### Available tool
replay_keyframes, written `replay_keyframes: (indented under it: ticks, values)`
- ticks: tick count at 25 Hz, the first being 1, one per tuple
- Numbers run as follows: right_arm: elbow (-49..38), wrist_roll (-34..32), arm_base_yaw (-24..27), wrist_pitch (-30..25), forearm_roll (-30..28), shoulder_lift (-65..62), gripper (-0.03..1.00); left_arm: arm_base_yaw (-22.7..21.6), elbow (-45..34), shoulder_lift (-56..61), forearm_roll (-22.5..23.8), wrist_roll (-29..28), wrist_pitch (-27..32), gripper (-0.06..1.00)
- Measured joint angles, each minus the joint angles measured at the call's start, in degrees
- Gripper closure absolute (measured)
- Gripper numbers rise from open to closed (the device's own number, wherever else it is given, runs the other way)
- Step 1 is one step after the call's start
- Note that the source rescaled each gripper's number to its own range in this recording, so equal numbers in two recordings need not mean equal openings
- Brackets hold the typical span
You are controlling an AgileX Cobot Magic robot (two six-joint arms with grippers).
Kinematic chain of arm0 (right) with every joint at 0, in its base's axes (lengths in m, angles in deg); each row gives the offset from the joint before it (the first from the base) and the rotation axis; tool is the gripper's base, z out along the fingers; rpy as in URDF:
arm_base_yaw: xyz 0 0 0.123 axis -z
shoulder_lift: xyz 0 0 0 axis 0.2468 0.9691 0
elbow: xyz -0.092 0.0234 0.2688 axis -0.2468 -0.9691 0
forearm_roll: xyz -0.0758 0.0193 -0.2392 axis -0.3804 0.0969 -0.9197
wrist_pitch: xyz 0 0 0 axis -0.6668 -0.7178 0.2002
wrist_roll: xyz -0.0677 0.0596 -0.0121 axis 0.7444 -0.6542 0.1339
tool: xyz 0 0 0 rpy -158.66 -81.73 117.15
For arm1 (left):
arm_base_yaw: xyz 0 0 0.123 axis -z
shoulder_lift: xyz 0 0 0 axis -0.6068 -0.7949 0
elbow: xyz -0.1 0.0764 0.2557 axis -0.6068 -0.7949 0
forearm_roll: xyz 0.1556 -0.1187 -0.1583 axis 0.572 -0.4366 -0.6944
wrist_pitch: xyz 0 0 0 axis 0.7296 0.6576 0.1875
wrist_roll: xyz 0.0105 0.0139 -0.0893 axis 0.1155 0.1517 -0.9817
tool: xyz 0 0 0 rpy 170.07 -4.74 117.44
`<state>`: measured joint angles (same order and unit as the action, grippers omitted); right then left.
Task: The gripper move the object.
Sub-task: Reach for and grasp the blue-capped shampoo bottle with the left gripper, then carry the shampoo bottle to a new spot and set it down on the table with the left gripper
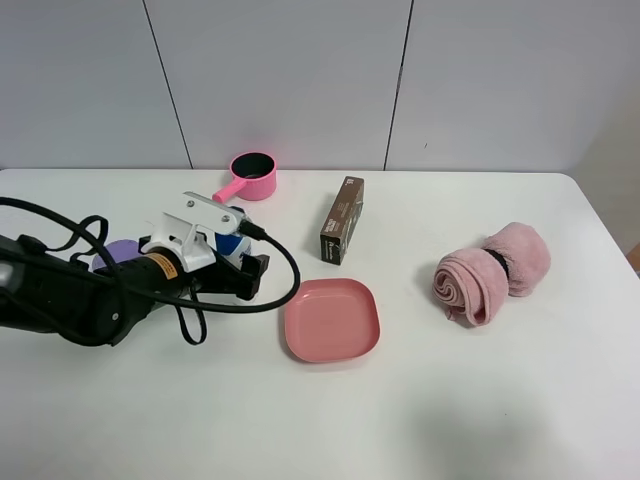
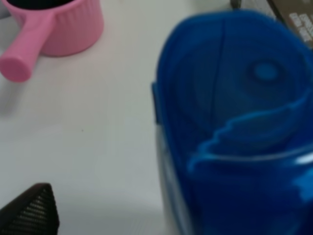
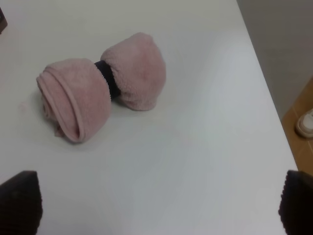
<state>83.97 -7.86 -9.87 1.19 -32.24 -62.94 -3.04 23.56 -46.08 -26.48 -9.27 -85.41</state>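
My left fingers reach below the bottle's blue cap, one on the bottle's far side, one in front, and should close on the bottle now.
The bottle shows mostly as its blue cap [image 1: 230, 246], tucked under the white head of my left gripper [image 1: 248, 276] at the left of the table. The white body is hidden by the gripper and arm. In the left wrist view the blue cap [image 2: 230, 122] fills the near side, very close and blurred. One black fingertip [image 2: 29, 213] stands well apart from the cap, with bare table between them. The other finger is hidden behind the cap. My right gripper [image 3: 156, 208] is open and empty above the table, short of a rolled towel; the exterior view does not show it.
A pink pot [image 1: 252, 175] with a handle stands at the back, also in the left wrist view [image 2: 54, 29]. A dark brown box [image 1: 342, 220] stands mid-table, a pink square plate [image 1: 331, 318] in front of it. A rolled pink towel [image 1: 492, 272] [image 3: 102, 85] lies right. A purple thing [image 1: 121, 252] sits behind my left arm.
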Motion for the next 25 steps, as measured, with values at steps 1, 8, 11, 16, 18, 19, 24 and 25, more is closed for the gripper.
replay_keyframes:
  ticks: [1,8,11,16,18,19,24,25]
  values:
    - [0.0,0.0,0.0,0.0,0.0,0.0,-0.03,0.0,0.0,-0.12,0.0,0.0,-0.1,0.01]
    - [0.0,0.0,0.0,0.0,0.0,0.0,-0.03,0.08,0.0,-0.12,0.7,0.06,-0.69,0.92]
    - [0.0,0.0,0.0,0.0,0.0,0.0,-0.03,0.08,0.0,-0.12,0.75,0.06,-0.69,0.9]
    - [0.0,0.0,0.0,0.0,0.0,0.0,-0.03,0.08,1.9,4.11,1.77,0.06,5.85,0.9]
    - [0.0,0.0,0.0,0.0,0.0,0.0,-0.03,0.1,6.03,7.1,3.67,0.06,13.55,0.9]
    - [0.0,0.0,0.0,0.0,0.0,0.0,-0.03,0.1,8.95,8.17,4.49,0.06,16.96,0.9]
    - [0.0,0.0,0.0,0.0,0.0,0.0,-0.03,0.23,25.8,8.09,6.39,0.0,34.61,0.9]
    - [0.0,0.0,0.0,0.0,0.0,0.0,-0.03,0.44,28.86,7.3,6.49,0.0,37.56,0.9]
